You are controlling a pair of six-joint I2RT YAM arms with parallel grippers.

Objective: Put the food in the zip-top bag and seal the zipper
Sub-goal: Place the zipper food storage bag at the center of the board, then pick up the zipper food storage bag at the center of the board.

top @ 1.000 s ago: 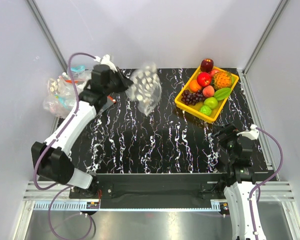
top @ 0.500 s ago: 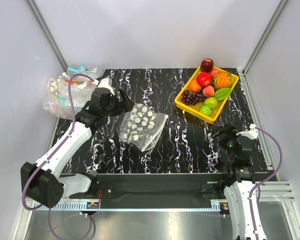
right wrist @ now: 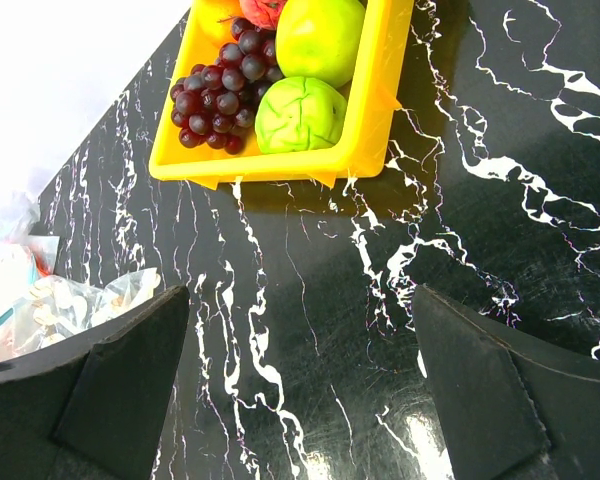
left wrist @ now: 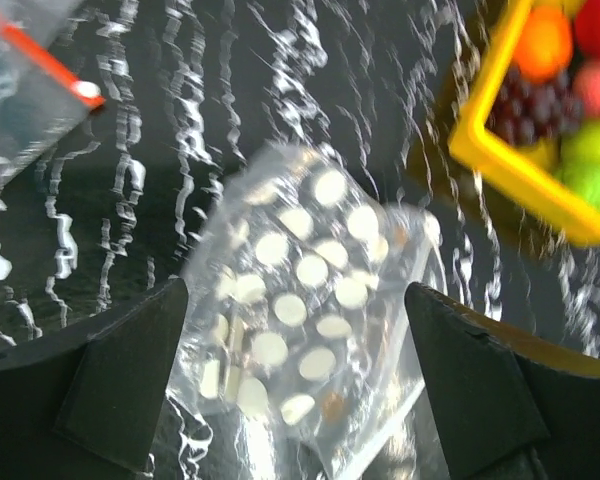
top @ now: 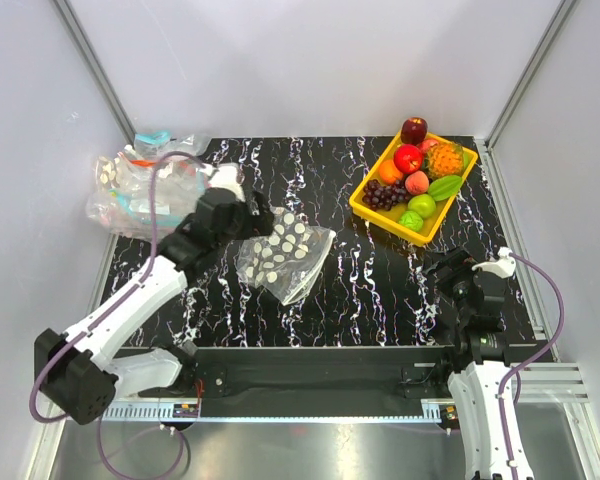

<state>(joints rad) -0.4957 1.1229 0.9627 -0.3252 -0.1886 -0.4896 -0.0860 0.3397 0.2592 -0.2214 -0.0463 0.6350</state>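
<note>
The clear bag's opening must stay open for food, so my left gripper will next grab only one layer of its straight white edge.
The food lies in a yellow tray at the back right: a green apple, a red round fruit, a pink peach and a small bumpy green fruit. The right wrist view shows the apple and the bumpy fruit. I cannot make out the zip-top bag or its zipper. My left gripper stands open just behind a clear bag printed with white ovals, which lies flat between and beyond its fingers. My right gripper is open over bare table, holding nothing.
A heap of clear bags with blue and orange strips sits at the back left edge; one orange-strip bag shows in the left wrist view. Grapes, an orange, a pineapple and a dark apple share the tray. The tabletop is black marble.
The left gripper, shut on the oval-printed bag in the air a second ago, has opened. The bag now lies on the table, and the arm has swung nearer and lower.
</note>
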